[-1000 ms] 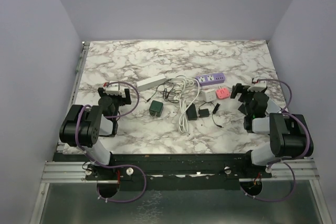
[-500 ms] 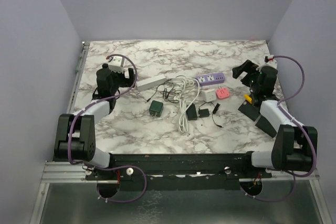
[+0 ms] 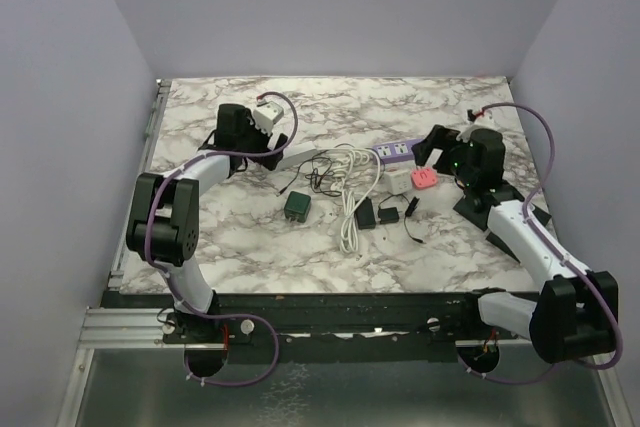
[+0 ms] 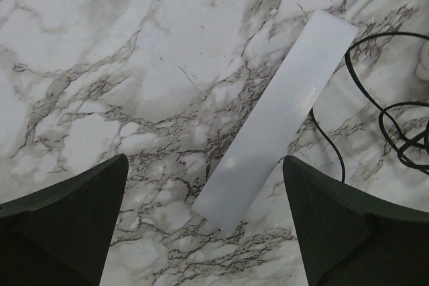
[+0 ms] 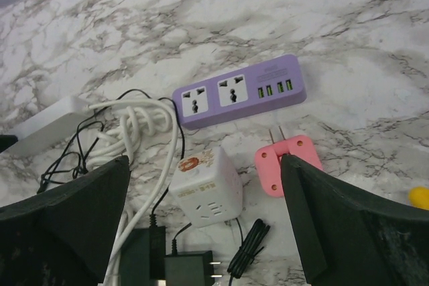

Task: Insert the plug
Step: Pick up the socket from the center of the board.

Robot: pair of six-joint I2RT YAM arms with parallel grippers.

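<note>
The white power strip's near end (image 3: 283, 161) (image 4: 230, 195) is below my left gripper's fingers, so they would miss if I closed now. My left gripper should lower to that end before it closes on it.
A purple power strip (image 5: 239, 92) (image 3: 400, 151) lies mid-table with two sockets and several USB ports facing up. Just in front of it is a pink plug (image 5: 287, 163) (image 3: 424, 179), its two metal prongs pointing at the strip. A white cube socket (image 5: 205, 185) sits left of the pink plug, and a black adapter (image 5: 190, 269) (image 3: 365, 214) with bare prongs lies nearer. My right gripper (image 5: 204, 162) (image 3: 440, 152) hovers open above the cube and pink plug. My left gripper (image 4: 204, 179) (image 3: 240, 137) hangs open over the near end of a white power strip (image 4: 276, 118) (image 3: 290, 157).
A coiled white cable (image 3: 355, 182) and thin black wires (image 4: 395, 132) tangle between the two strips. A dark green cube adapter (image 3: 297, 207) sits left of the black one, and a bundled black cord (image 5: 249, 246) lies beside it. A yellow object (image 5: 419, 197) shows at the right.
Both arms unfolded from near their bases and reached forward. The left gripper moved over the white strip, the right one toward the purple strip and pink plug. Both jaws stayed open.
</note>
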